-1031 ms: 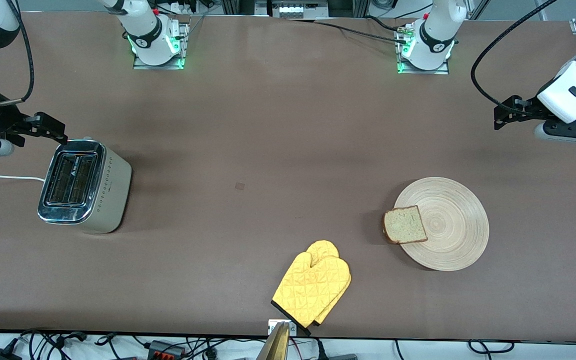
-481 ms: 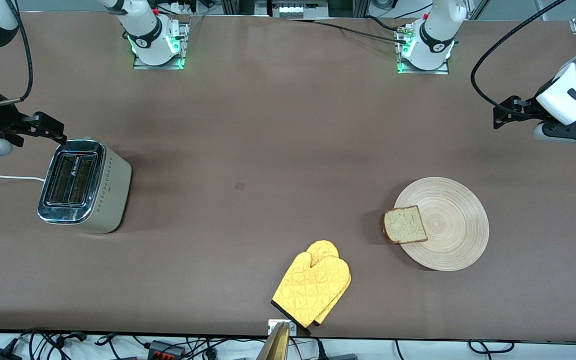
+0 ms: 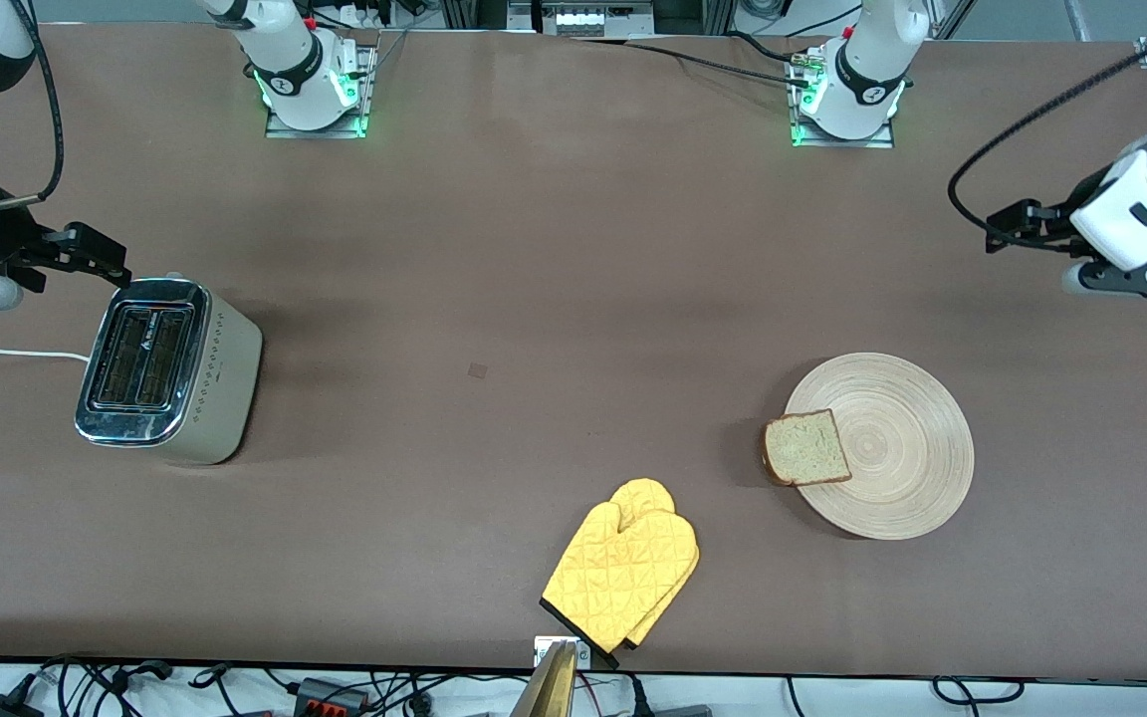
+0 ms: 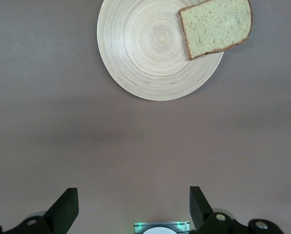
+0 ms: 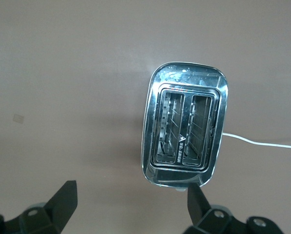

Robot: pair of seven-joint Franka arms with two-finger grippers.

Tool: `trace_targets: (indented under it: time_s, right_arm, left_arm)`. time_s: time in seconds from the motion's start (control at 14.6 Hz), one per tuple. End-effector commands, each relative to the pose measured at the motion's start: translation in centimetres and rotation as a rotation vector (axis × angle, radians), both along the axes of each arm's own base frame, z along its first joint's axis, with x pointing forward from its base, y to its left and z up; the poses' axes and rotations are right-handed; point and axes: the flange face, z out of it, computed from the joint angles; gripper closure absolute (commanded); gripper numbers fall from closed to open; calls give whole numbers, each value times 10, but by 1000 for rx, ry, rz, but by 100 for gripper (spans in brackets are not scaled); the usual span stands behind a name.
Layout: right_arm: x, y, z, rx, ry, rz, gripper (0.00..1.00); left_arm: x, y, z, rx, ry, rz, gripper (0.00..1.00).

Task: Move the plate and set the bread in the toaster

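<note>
The left gripper will next take the plate by its rim (image 3: 967, 447) opposite the bread, so that the bread comes nearer the toaster (image 3: 170, 370).
The round light-wood plate (image 3: 907, 448) lies toward the left arm's end of the table. The square bread (image 3: 807, 448) rests on its rim, overhanging toward the right arm's end. In the left wrist view the plate (image 4: 152, 51) and bread (image 4: 216, 27) show apart from my left gripper (image 4: 134, 209), which is open and empty. That left gripper (image 3: 1007, 227) hangs over bare table. The cream toaster (image 3: 170, 370) with its chrome top stands at the right arm's end, both slots empty. My right gripper (image 3: 106, 261) hovers open by the toaster's (image 5: 186, 131) end; the right gripper (image 5: 130, 204) holds nothing.
A yellow quilted oven mitt (image 3: 623, 563) lies near the table's front edge, between toaster and plate. The toaster's white cord (image 3: 6, 353) runs off the right arm's end. Both arm bases (image 3: 310, 85) stand along the back edge.
The left arm has dipped and drawn slightly back toward its end of the table. The right gripper, plate, bread and toaster have hardly moved.
</note>
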Motion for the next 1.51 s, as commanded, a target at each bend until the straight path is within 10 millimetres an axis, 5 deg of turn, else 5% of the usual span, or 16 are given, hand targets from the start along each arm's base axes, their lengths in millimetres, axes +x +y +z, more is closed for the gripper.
trace_targets:
  time_s: [0.0, 0.14, 0.41, 0.55, 0.76, 0.96, 1.31, 1.44]
  right_arm:
    - [2, -3, 4, -7, 7, -3, 0]
    - [2, -3, 4, -7, 7, -6, 0]
    - [2, -3, 4, -7, 7, -4, 0]
    - [2, -3, 4, -7, 7, -4, 0]
    - [2, -3, 4, -7, 7, -4, 0]
    - [2, -3, 3, -5, 9, -4, 0]
    - [2, -4, 3, -5, 9, -6, 0]
    - [2, -4, 3, -5, 9, -6, 0]
  left_arm:
    - [47, 34, -19, -2, 20, 29, 0]
    - [62, 49, -41, -48, 23, 47, 0]
    - [87, 126, -87, -266, -43, 201, 0]
    - [97, 155, -129, -370, -64, 214, 0]
    - [94, 221, -224, -557, -73, 297, 0]
    - [88, 235, -312, -767, -76, 325, 0]
    - [94, 233, -366, -823, -177, 319, 1]
    - [92, 227, -387, -853, -180, 291, 12]
